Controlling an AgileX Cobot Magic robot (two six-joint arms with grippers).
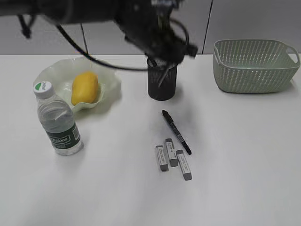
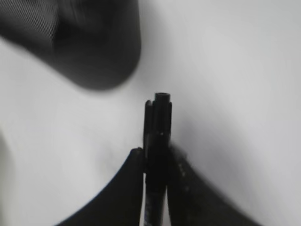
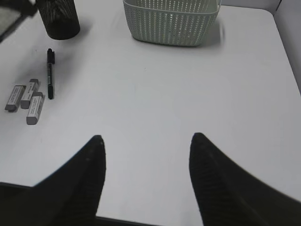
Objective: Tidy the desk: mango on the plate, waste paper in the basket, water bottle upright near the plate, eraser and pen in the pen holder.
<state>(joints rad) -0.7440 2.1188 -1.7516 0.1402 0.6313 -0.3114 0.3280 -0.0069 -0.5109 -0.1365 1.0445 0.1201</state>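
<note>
The pen's body [image 2: 158, 121] shows beside the holder's dark side [image 2: 99, 55], so my left gripper should keep hold of the black pen and first move about 12 cm across, over the holder, before it lets go.
My left gripper [image 1: 161, 55] hovers near the black mesh pen holder [image 1: 162, 84], not yet over it. It is shut on a black pen [image 2: 159, 123], and the holder [image 2: 94, 47] shows as a blur beside it. A second black pen [image 1: 176, 132] lies on the white desk [image 1: 235, 155], with three grey erasers [image 1: 171, 159] beside its lower end. The mango [image 1: 84, 88] lies on the wavy pale-green plate [image 1: 110, 84]. The water bottle [image 1: 59, 121] stands upright in front of the plate. The green basket [image 1: 254, 65] is at the back right. My right gripper [image 3: 146, 141] is open and empty over bare desk. No waste paper shows.
In the right wrist view the basket [image 3: 171, 21] lies straight ahead, and the pen holder [image 3: 59, 19], the lying pen [image 3: 50, 73] and the erasers [image 3: 26, 96] lie ahead and to the left. The desk's right edge [image 3: 287, 52] is close by.
</note>
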